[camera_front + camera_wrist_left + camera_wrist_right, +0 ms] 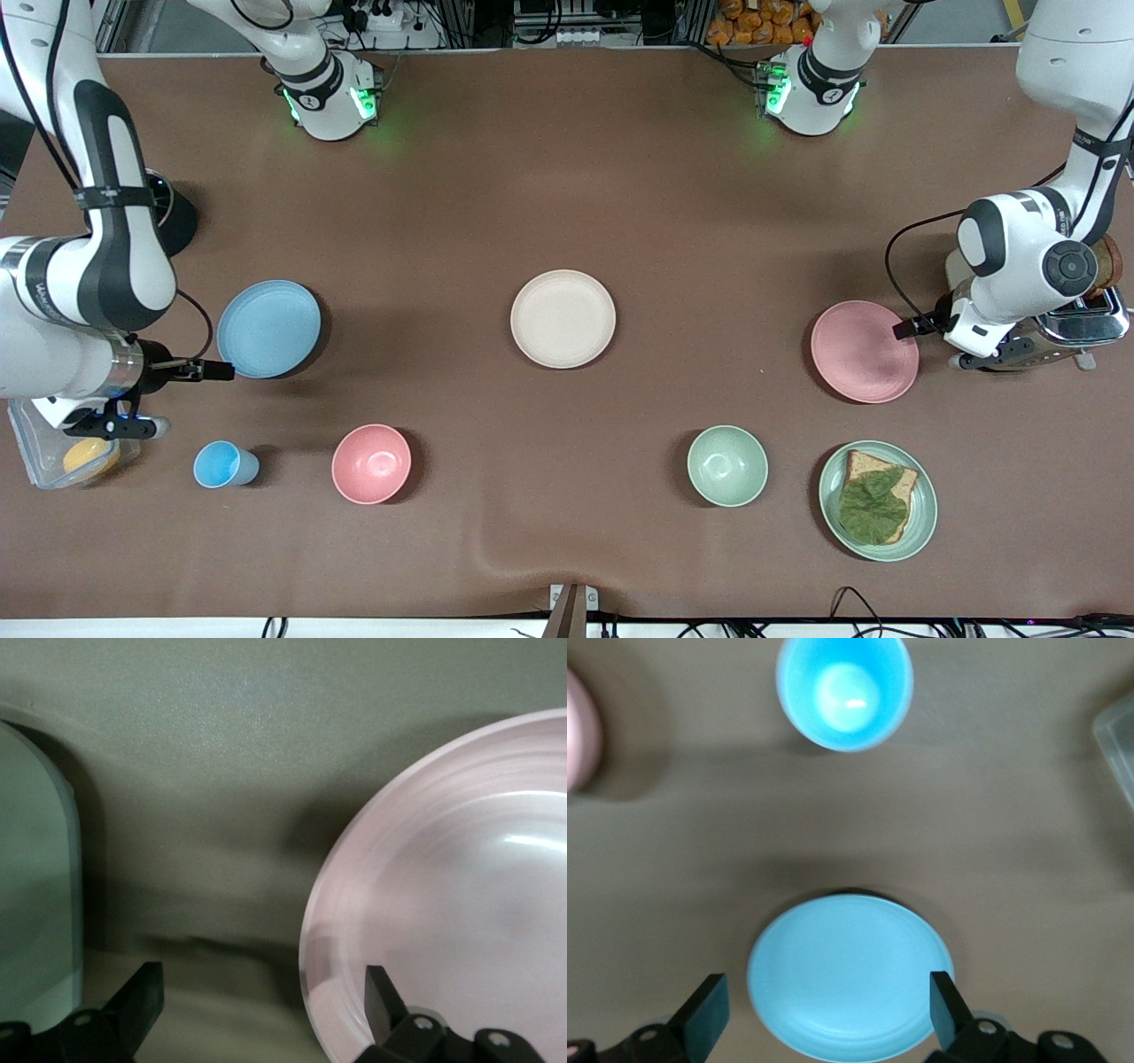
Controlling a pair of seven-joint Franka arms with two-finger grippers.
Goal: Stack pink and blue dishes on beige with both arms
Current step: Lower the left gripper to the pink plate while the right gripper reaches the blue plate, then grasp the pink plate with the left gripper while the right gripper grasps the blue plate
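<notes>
My left gripper's fingers are on either side of the pink plate's rim, so my left gripper closes on the plate's rim next.
The beige plate (563, 319) lies at the table's middle. Toward the right arm's end lies the blue plate (268, 329), also in the right wrist view (850, 979). My right gripper (215, 370) is well above it and open (824, 1010), its fingers wide either side of the plate. The pink plate (865, 351) lies toward the left arm's end. My left gripper (905, 328) stands open (261, 1005) at that plate's rim (461, 904): one finger (381, 997) over the plate, the other (142, 997) over bare table.
Nearer the camera stand a blue cup (221, 464), a pink bowl (371, 463), a green bowl (727, 465) and a green plate (926, 523) with bread and lettuce. A toaster (1076, 323) sits by the left gripper, a clear container (31, 461) under the right arm.
</notes>
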